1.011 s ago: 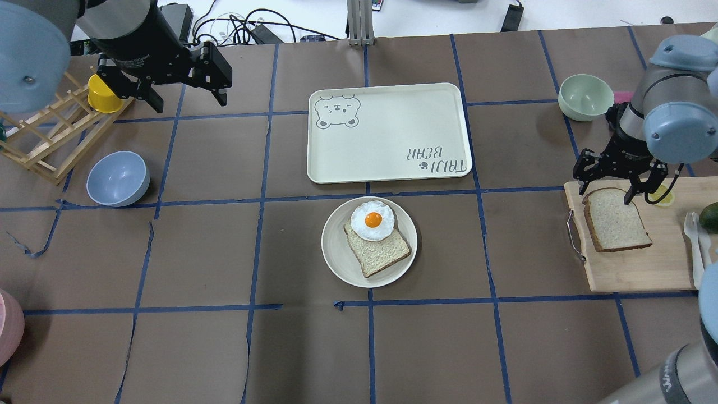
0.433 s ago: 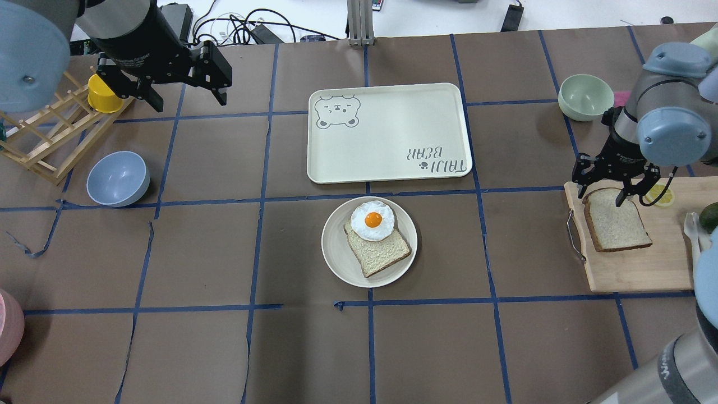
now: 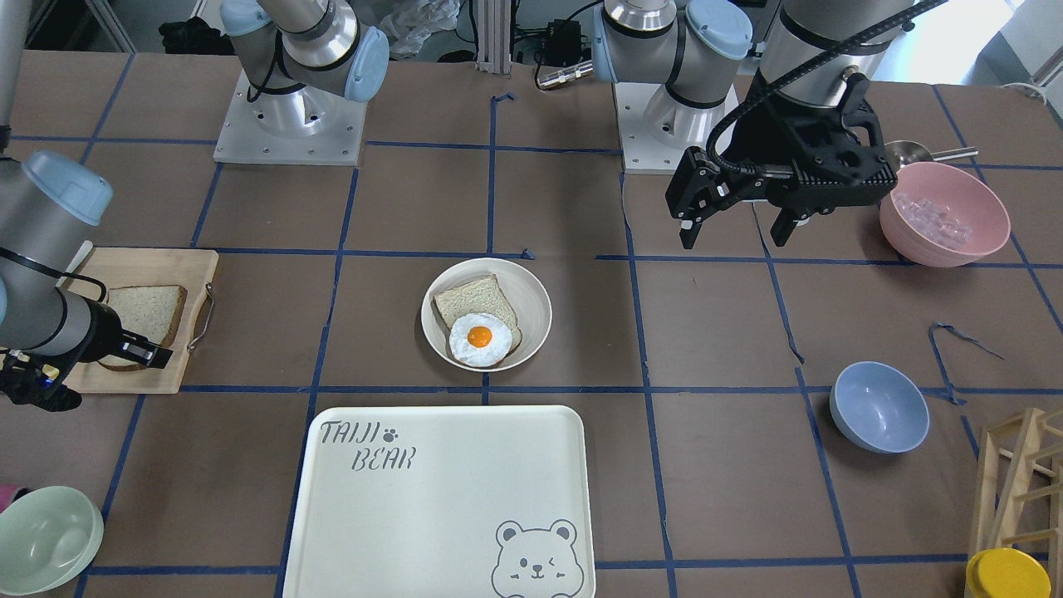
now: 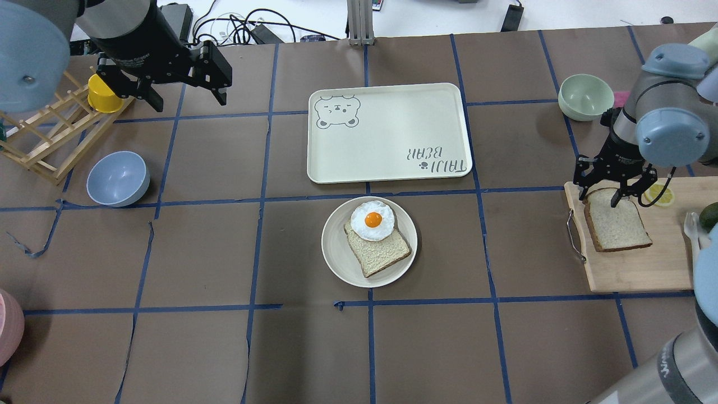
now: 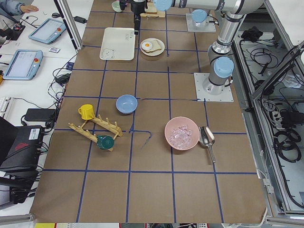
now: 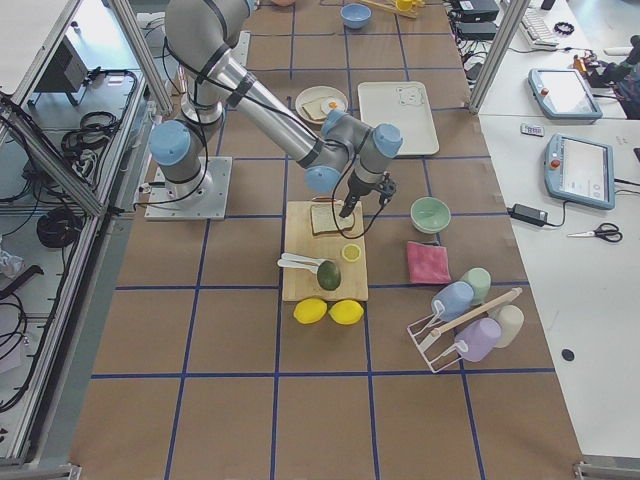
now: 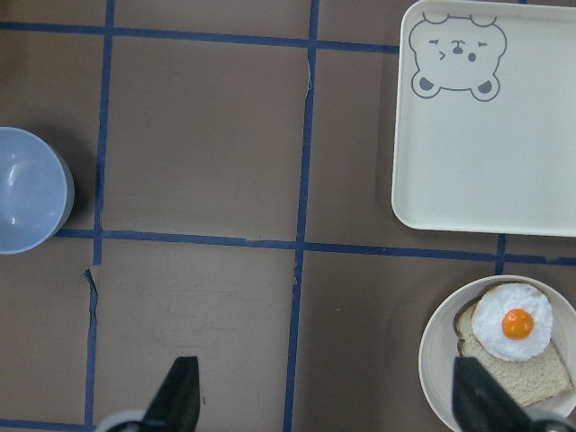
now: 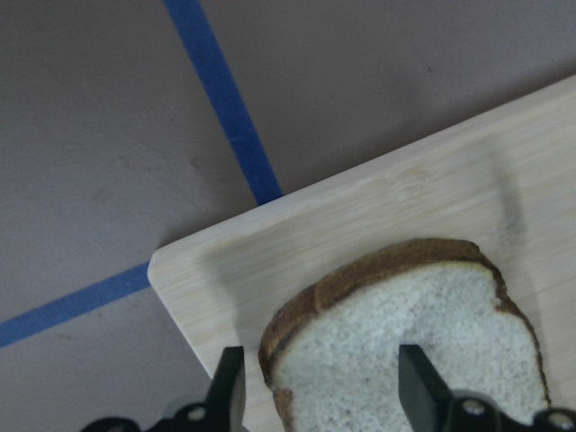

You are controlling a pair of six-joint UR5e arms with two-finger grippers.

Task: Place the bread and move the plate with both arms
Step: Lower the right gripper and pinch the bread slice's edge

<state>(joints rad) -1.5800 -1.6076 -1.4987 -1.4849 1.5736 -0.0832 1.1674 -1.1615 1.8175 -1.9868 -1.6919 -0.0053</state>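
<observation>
The slice should go on the plate, so the robot's right gripper needs to grab it by its rounded top crust [image 8: 315,301] next.
The bread [image 4: 617,221] lies flat on a wooden cutting board [image 4: 634,269] at the right. My right gripper [image 4: 600,196] is open and low over the bread's far rounded end. In the right wrist view its fingers [image 8: 418,387] straddle a corner of the bread [image 8: 405,351], one finger over the crumb and one outside the crust. The plate [image 4: 336,258] sits at the table's middle and holds a smaller slice [image 4: 381,252] under a fried egg [image 4: 372,220]. My left gripper [image 4: 188,101] is open and empty, high at the far left, well away from the plate [image 7: 432,360].
A bear-print tray [image 4: 387,134] lies just beyond the plate. A green bowl [image 4: 586,96] stands near the right arm. A blue bowl [image 4: 118,178], a wooden rack [image 4: 45,140] and a yellow cup [image 4: 104,95] are at the left. A lemon slice [image 4: 659,195] and an avocado [image 4: 709,216] share the board.
My right gripper has come lower, its fingers now around the crust corner. The left arm, bread and plate have not moved.
</observation>
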